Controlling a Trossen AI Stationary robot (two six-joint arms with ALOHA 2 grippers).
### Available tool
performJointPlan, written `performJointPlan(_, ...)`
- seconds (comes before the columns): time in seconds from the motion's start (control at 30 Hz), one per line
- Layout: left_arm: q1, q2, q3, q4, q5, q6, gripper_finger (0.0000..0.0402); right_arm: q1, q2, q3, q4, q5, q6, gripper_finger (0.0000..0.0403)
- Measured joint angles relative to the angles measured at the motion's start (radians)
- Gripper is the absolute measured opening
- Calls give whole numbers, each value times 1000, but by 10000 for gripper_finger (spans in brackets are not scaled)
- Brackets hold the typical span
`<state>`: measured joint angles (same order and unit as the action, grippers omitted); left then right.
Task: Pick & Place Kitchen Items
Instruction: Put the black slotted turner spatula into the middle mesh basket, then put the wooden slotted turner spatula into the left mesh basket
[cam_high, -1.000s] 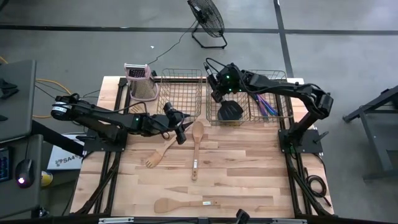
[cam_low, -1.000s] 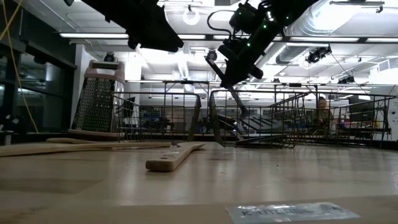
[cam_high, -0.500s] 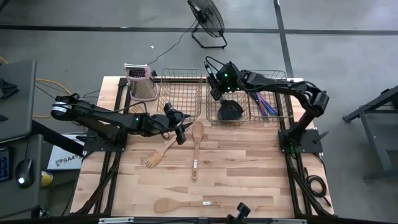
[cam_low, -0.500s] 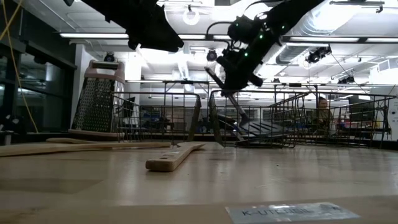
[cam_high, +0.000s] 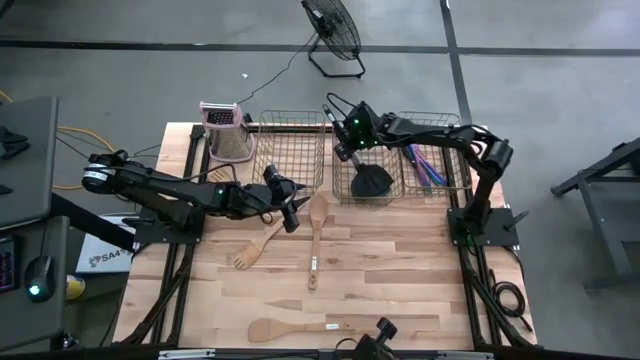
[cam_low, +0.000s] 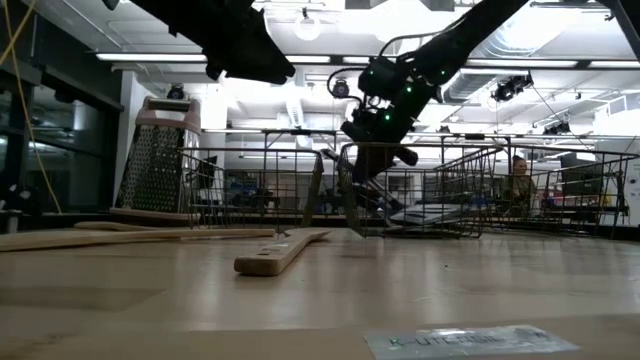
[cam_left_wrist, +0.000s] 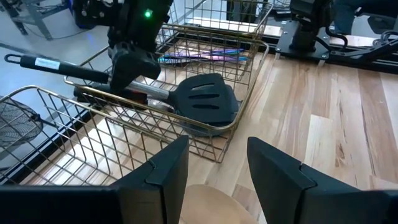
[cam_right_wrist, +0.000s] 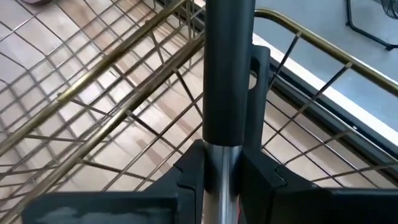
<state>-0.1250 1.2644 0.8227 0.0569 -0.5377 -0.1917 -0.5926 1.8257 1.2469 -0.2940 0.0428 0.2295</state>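
I will open my right gripper, because the spatula's slotted head (cam_high: 372, 181) is inside the wire basket (cam_high: 343, 180) and the black spatula's grip is over the basket's far rim.
My right gripper (cam_high: 348, 146) is shut on a black spatula (cam_left_wrist: 202, 99) at the far-left corner of the middle wire basket (cam_high: 455, 187). The spatula's slotted head (cam_high: 372, 181) is low inside the basket. Slim iridescent cutlery (cam_high: 424, 165) lies in the next basket to the right. My left gripper (cam_high: 291, 207) hovers open above the table, beside the bowl of a wooden spoon (cam_high: 316, 235) that lies flat. A wooden fork (cam_high: 256, 249) and a wooden spatula (cam_high: 290, 328) also lie flat on the table. My right gripper pinches the spatula's metal neck (cam_right_wrist: 221, 158) between its two fingers, just below the black grip. The fingers slant down from above and lie across the handle. The grip (cam_left_wrist: 43, 64) sticks out past the fingers, and the head (cam_low: 430, 212) lies nearly level, low in the basket.
An empty wire basket (cam_high: 293, 150) stands left of the middle one, their rims close together. A metal box grater (cam_high: 226, 131) stands at the far left. The near half of the table holds only the loose wooden utensils.
My right gripper has sunk toward the middle basket and shifted a little toward the table's left edge, still shut on the spatula. The spatula's handle has tipped flatter and its head has come lower into the basket.
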Motion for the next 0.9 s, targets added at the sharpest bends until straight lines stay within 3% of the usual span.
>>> performJointPlan(0.2, 0, 0, 0, -1, 0, 0, 161, 1, 6, 0, 18, 3, 8, 66)
performJointPlan(0.4, 0, 0, 0, -9, 0, 0, 161, 1, 6, -2, 4, 14, 4, 164)
performJointPlan(0.53, 0, 0, 0, -8, 0, 0, 161, 1, 3, -2, -3, 10, 1, 197)
performJointPlan(0.9, 0, 0, 0, -31, -1, -8, 161, -4, -106, -3, -77, 13, -14, 196)
